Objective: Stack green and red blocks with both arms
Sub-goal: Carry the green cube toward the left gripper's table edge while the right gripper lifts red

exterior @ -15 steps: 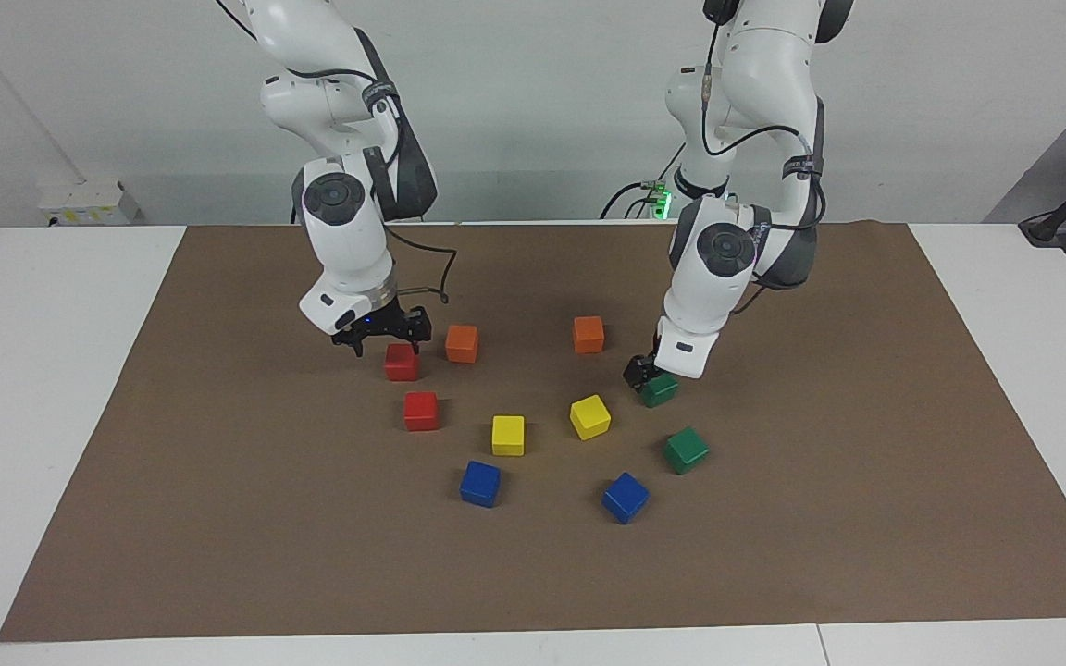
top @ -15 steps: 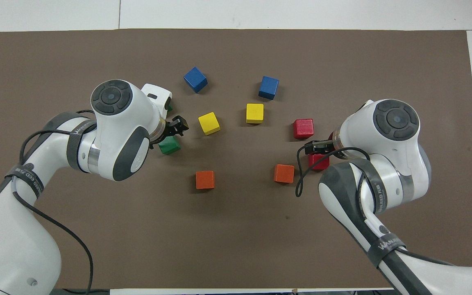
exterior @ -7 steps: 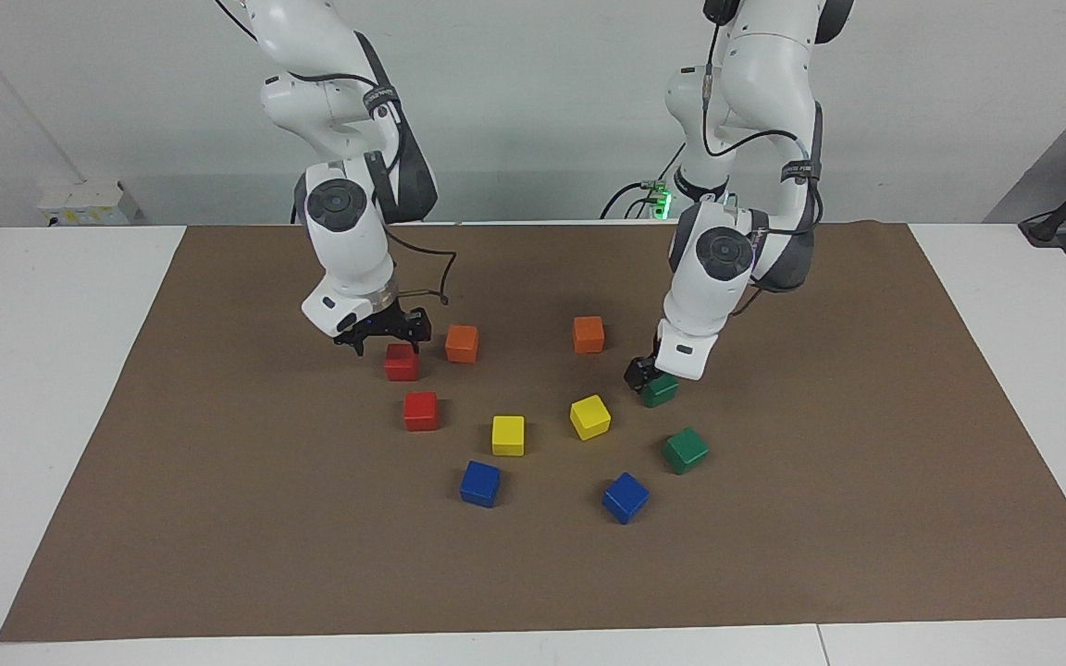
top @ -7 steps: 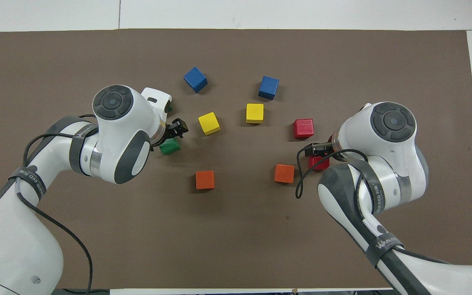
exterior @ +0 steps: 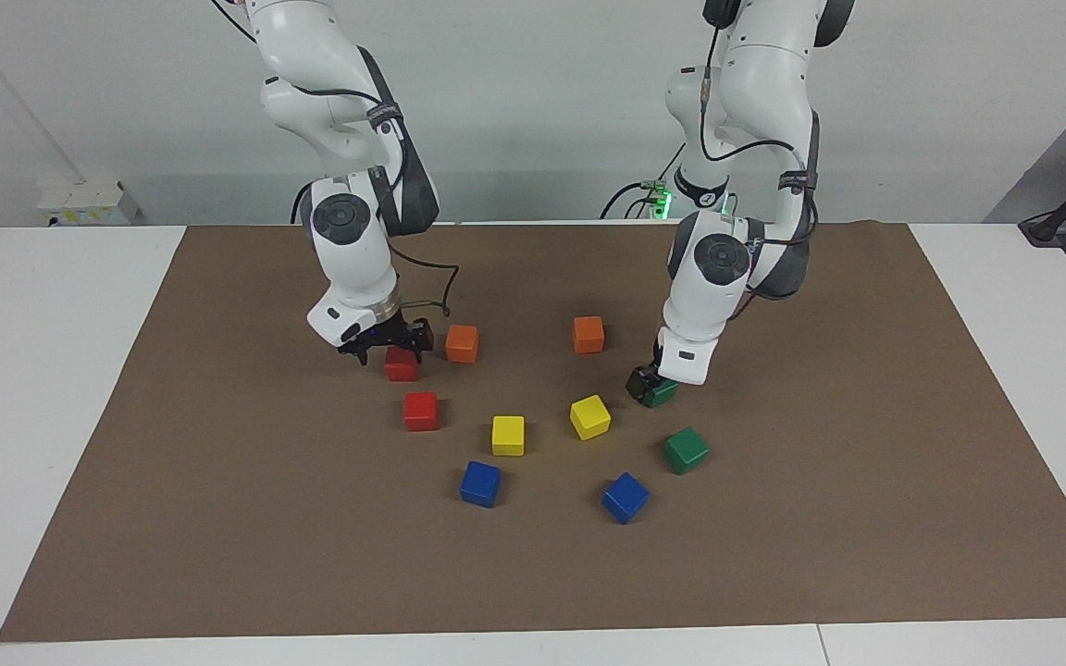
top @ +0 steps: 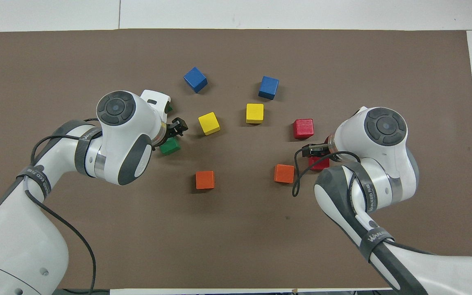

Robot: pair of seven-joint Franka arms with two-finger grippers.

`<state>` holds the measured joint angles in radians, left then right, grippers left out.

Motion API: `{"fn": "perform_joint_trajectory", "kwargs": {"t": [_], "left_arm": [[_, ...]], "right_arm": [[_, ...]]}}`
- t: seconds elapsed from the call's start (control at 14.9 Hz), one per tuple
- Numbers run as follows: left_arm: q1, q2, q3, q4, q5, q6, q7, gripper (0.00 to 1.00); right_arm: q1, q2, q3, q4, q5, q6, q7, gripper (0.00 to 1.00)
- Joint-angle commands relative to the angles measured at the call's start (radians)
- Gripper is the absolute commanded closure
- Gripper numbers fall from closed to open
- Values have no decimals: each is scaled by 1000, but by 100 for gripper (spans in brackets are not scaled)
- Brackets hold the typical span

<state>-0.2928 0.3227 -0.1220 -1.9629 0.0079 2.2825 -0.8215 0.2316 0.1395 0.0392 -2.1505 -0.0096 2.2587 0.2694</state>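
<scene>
The nearer green block (top: 170, 146) is between my left gripper's fingers in the overhead view, so they need to close.
Two red blocks and two green blocks lie on the brown mat. My right gripper (exterior: 385, 350) is open and low over the red block (exterior: 401, 368) nearer the robots, one finger on each side of it; the block also shows in the overhead view (top: 320, 163). The second red block (exterior: 421, 411) lies just farther out. My left gripper (exterior: 649, 379) is down at the green block (exterior: 661, 394) nearer the robots, also in the overhead view (top: 170, 146). The second green block (exterior: 686, 450) lies farther out, mostly hidden under the left hand in the overhead view.
Two orange cubes (exterior: 462, 343) (exterior: 588, 334) sit beside the grippers, toward the table's middle. Two yellow cubes (exterior: 508, 435) (exterior: 590, 416) and two blue cubes (exterior: 480, 483) (exterior: 625, 497) lie farther out. The brown mat (exterior: 218, 518) covers the white table.
Both grippers have come down a little onto their blocks, the right over the red one, the left at the green one. No block has moved.
</scene>
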Motion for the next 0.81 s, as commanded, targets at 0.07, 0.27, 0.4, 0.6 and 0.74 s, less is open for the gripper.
{"fn": "perform_joint_trajectory", "kwargs": {"t": [0.07,0.27,0.4,0.6,0.74], "left_arm": [[-6,-4,7,-22,23,28,-21,0],[-9,-4,7,-22,23,26,-21,33],[-12,-4,7,-22,24,20,-16,74],[3,-19,10,-2,68,-38,49,100],[91,-65,8,31,72,-130,236,100]], "right_arm": [[3,5,4,-20,16,24,36,1],[28,12,4,-49,16,83,65,1],[43,12,2,-60,16,110,79,1],[45,11,2,-69,16,111,79,1],[43,9,2,-74,16,111,74,1]]}}
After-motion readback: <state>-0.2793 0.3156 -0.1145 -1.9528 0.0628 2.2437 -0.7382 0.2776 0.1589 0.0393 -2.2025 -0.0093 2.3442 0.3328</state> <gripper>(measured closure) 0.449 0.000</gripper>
